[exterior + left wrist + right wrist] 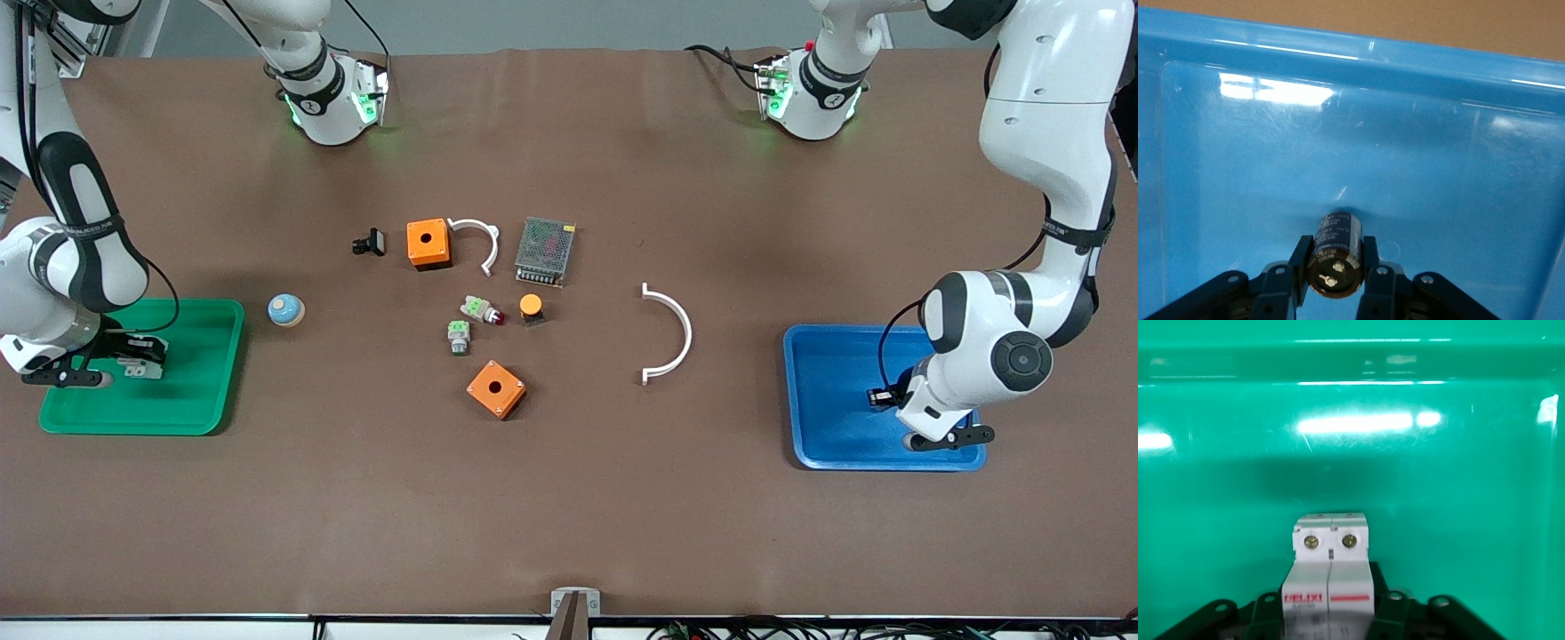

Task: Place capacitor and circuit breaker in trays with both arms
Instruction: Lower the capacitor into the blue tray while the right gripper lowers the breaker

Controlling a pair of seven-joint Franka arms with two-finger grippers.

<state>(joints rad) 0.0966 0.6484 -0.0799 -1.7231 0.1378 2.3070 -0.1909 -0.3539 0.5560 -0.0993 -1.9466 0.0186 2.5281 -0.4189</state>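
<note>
The capacitor (1337, 233) lies low over the bottom of the blue tray and would stay there, so it is time to open my left gripper now.
My left gripper (882, 397) is down in the blue tray (836, 436) at the left arm's end of the table. It is shut on the capacitor (1337, 233), a small black cylinder with a silvery end. In the left wrist view the gripper (1335, 263) holds it just above the tray floor (1438, 200). My right gripper (147, 360) is low in the green tray (196, 400) at the right arm's end. It is shut on the circuit breaker (142, 367), a light-grey block. In the right wrist view the gripper (1330, 603) grips the circuit breaker (1330, 550) over the tray floor (1438, 487).
In the middle of the table lie two orange boxes (428, 243) (496, 388), two white arcs (478, 238) (673, 333), a meshed grey power supply (545, 251), a black clip (369, 242), two green-topped push-buttons (480, 309) (459, 337), an orange-capped button (531, 307) and a round blue knob (286, 310).
</note>
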